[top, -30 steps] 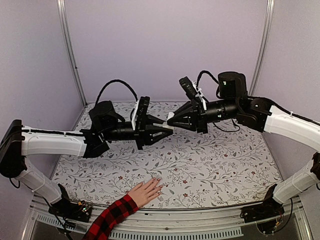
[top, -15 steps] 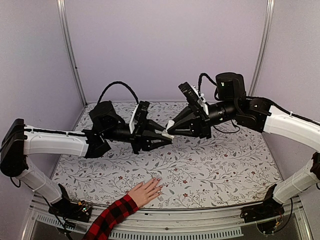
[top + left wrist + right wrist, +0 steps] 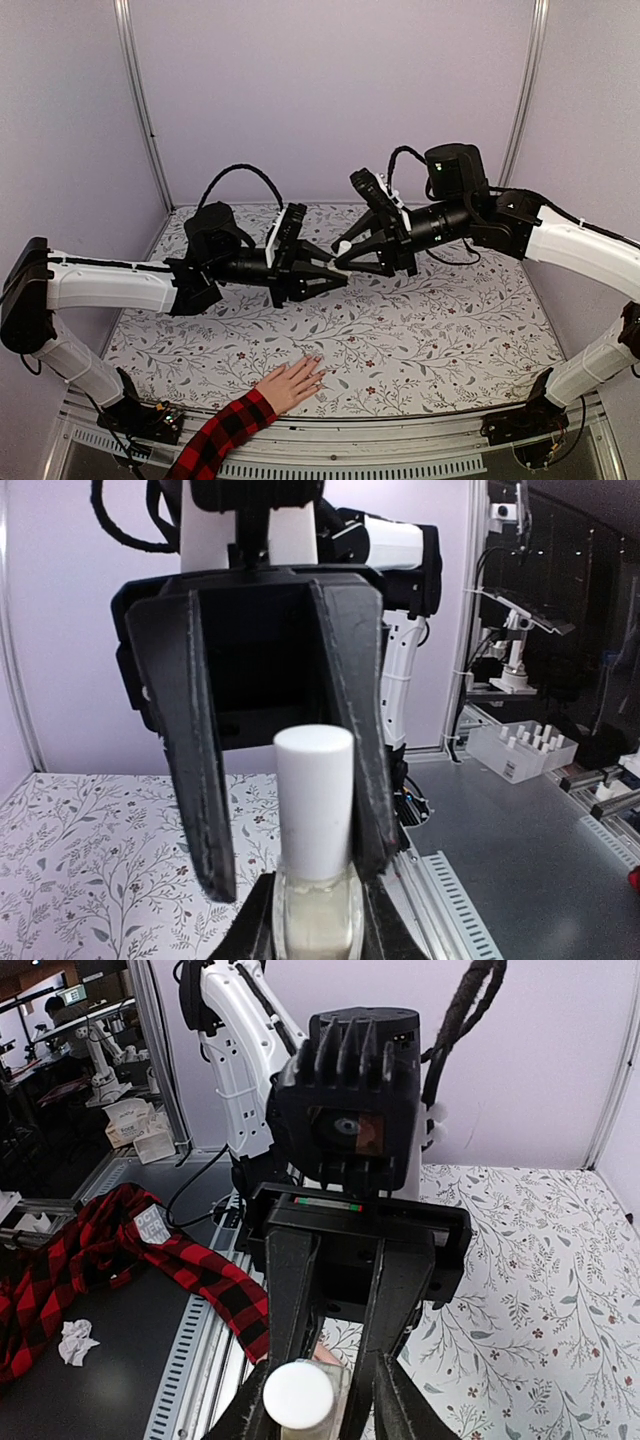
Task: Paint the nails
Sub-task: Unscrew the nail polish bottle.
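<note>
The right gripper grabs the bottle's white cap [image 3: 344, 248] [image 3: 301, 1398] by its sides next, which leaves the brush end free to paint the nails.
A small clear bottle [image 3: 318, 920] with a white cap [image 3: 313, 790] is held in mid-air above the table's middle. My left gripper [image 3: 335, 277] is shut on its glass body. My right gripper [image 3: 346, 259] meets it tip to tip. Its fingers [image 3: 352, 740] stand open on either side of the cap, one touching it and the other apart. In the right wrist view the cap [image 3: 298, 1396] sits between my right gripper's [image 3: 320, 1416] fingertips. A light-skinned hand [image 3: 290, 384] with a plaid sleeve [image 3: 224, 431] lies flat at the near edge. Its nails [image 3: 316, 361] point toward the table's middle.
The table [image 3: 450, 330] has a floral cover, purple walls and metal corner posts [image 3: 138, 100]. A metal rail [image 3: 400, 440] runs along the near edge. The plaid sleeve also shows in the right wrist view [image 3: 205, 1275], left of the grippers.
Both grippers stayed tip to tip and sank a little. The right gripper shifted left and the left wrist turned. The hand has not moved.
</note>
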